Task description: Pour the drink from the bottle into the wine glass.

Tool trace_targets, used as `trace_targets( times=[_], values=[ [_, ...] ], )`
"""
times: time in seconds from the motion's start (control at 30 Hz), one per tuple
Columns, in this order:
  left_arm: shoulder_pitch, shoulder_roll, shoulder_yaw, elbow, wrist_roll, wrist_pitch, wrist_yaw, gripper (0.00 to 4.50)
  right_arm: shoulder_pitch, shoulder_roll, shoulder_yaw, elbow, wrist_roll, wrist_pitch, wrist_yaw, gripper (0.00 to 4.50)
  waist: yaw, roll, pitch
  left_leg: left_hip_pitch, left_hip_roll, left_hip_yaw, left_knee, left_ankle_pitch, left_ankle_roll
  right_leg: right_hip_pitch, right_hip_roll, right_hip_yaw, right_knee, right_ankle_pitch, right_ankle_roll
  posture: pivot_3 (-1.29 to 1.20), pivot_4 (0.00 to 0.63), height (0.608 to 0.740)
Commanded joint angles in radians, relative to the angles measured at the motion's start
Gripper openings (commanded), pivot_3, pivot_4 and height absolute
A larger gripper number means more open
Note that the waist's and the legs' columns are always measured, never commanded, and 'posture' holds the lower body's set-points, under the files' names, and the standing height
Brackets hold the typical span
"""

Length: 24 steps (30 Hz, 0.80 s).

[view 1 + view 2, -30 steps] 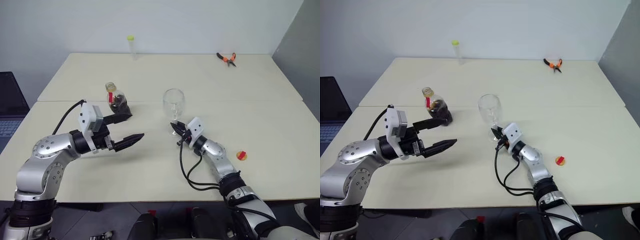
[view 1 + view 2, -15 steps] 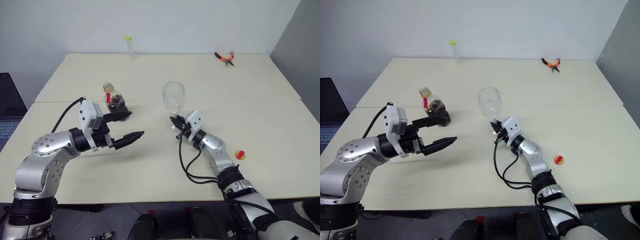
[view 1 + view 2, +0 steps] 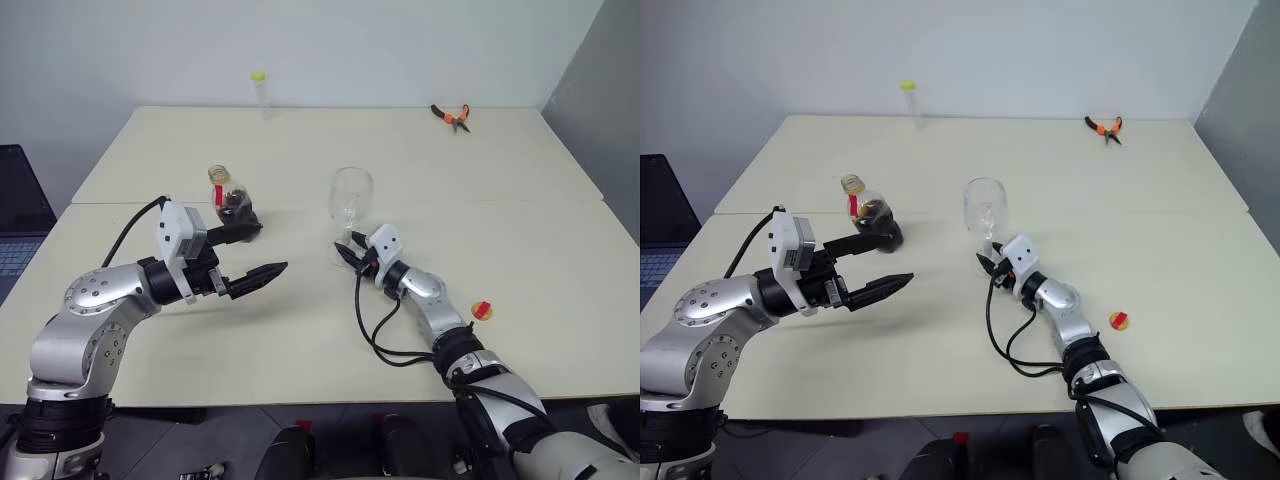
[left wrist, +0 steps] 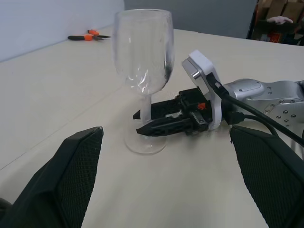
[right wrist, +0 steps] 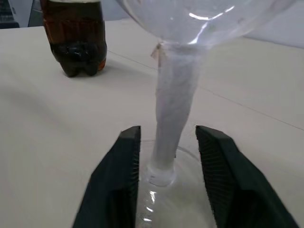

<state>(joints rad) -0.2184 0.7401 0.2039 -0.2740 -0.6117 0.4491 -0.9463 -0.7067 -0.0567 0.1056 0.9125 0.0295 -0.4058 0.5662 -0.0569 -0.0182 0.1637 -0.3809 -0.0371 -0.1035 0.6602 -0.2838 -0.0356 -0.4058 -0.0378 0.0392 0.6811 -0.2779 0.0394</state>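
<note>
My left gripper grabs the bottle around its lower body (image 3: 238, 211) next, since the neck stands open and dark drink (image 3: 235, 202) sits loose inside.
The wine glass (image 3: 351, 196) stands upright and empty at mid-table. My right gripper (image 3: 346, 257) lies low at its foot, open, one finger (image 5: 124, 156) on each side of the stem (image 5: 172, 114) with a small gap to it. The bottle (image 3: 233, 201) stands to the left of the glass, uncapped, with dark drink (image 5: 76, 40) in its lower part and a red neck label. My left gripper (image 3: 273, 248) hovers in front of and to the right of the bottle, open wide and empty, pointing toward the glass (image 4: 142, 61).
A small red and yellow cap (image 3: 482, 310) lies on the table right of my right arm. A thin clear tube with a yellow-green cap (image 3: 261, 92) and orange pliers (image 3: 452, 115) sit at the far edge. A laptop (image 3: 18, 215) is at the left.
My right gripper, shut at the glass stem a second ago, has opened. The glass leaned half a second ago and now stands upright. The left arm has not moved.
</note>
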Motion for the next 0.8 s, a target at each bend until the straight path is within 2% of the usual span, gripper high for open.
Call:
trace_targets(
  times=[0.03, 0.17, 0.4, 0.67, 0.8],
  values=[
    [-0.009, 0.002, 0.024, -0.014, 0.000, -0.021, 0.005, 4.50, 0.006, -0.005, -0.003, -0.023, -0.013, -0.009, -0.014, 3.12, 0.000, 0.000, 0.000, 0.000, 0.000, 0.000, 0.000, 0.000, 0.000, 0.000, 0.000, 0.000, 0.000, 0.000, 0.000, 0.00, 0.150, 0.740],
    [-0.008, -0.004, 0.024, -0.006, 0.007, -0.032, 0.010, 4.50, 0.033, -0.020, 0.003, -0.064, -0.029, -0.005, -0.020, 4.47, 0.000, 0.000, 0.000, 0.000, 0.000, 0.000, 0.000, 0.000, 0.000, 0.000, 0.000, 0.000, 0.000, 0.000, 0.000, 0.00, 0.150, 0.740],
    [-0.001, -0.020, 0.033, 0.001, 0.017, -0.057, 0.036, 4.50, 0.111, -0.053, -0.006, -0.238, 0.000, 0.086, 0.003, 4.47, 0.001, 0.000, 0.000, 0.000, 0.000, 0.000, 0.000, 0.000, 0.000, 0.000, 0.000, 0.000, 0.000, 0.000, 0.000, 0.00, 0.150, 0.740],
    [0.006, -0.022, 0.044, -0.039, 0.000, -0.053, 0.057, 4.50, 0.287, -0.145, 0.011, -0.686, 0.040, 0.456, 0.046, 4.47, 0.005, 0.000, 0.000, -0.001, 0.001, -0.001, 0.000, -0.002, 0.004, 0.000, -0.001, 0.000, 0.000, 0.000, 0.000, 0.00, 0.150, 0.740],
    [0.029, -0.028, 0.049, -0.058, -0.006, -0.050, 0.066, 4.50, 0.377, -0.230, 0.016, -0.867, 0.033, 0.558, 0.064, 4.47, 0.010, 0.000, 0.000, -0.001, 0.000, -0.001, 0.000, -0.002, 0.004, 0.000, -0.001, 0.000, 0.000, 0.000, 0.000, 0.00, 0.150, 0.740]
  ],
)
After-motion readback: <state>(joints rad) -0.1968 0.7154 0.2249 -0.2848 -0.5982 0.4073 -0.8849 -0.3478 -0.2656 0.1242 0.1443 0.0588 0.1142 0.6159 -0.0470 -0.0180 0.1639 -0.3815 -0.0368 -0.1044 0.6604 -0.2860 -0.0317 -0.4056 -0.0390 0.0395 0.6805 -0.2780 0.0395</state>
